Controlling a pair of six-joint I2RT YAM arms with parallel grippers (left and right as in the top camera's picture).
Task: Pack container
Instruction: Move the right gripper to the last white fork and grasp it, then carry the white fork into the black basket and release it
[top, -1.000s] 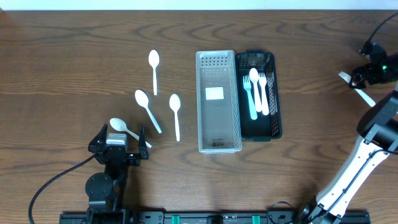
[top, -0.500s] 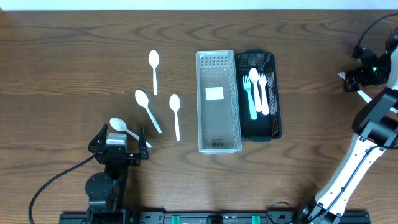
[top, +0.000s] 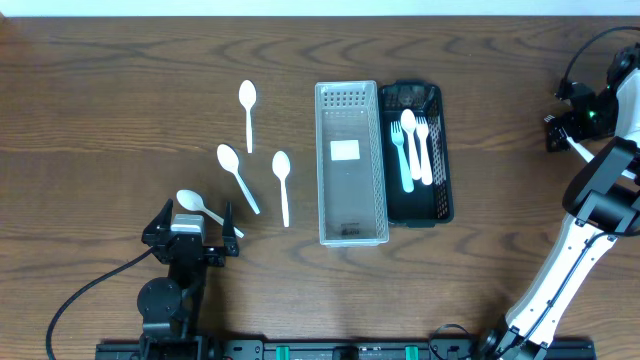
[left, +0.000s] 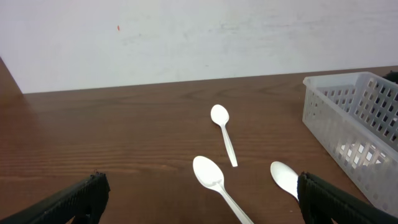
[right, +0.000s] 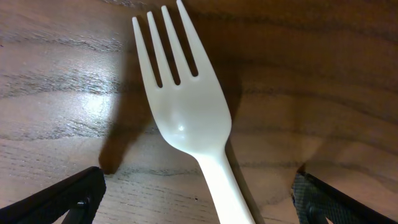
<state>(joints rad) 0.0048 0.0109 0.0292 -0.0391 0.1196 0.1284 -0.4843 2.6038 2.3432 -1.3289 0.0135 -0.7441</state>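
Note:
My right gripper is level with the fork's neck (top: 571, 141) (right: 213, 164) and its fingers meet their shadows, so it should close there now.
A white fork (right: 186, 118) lies on the table at the far right, tines pointing away in the right wrist view. My right gripper (right: 199, 205) is open and low over it, one finger on each side of the handle, not touching. In the overhead view this gripper (top: 568, 125) hides most of the fork. A clear basket (top: 350, 225) stands mid-table with a black basket (top: 442, 160) beside it holding forks and a spoon. Several white spoons (top: 282, 180) lie to the left. My left gripper (top: 190, 232) is open and empty by the nearest spoon (top: 200, 207).
In the left wrist view, three spoons (left: 214, 180) lie ahead of my left gripper (left: 202, 208), and the clear basket (left: 354, 112) is at the right. A white wall rises behind the table. The right arm's base stands at the front right (top: 600, 210).
My right gripper has moved left over the fork, and the tips of the tines still show just left of it in the overhead view. The left arm has not moved.

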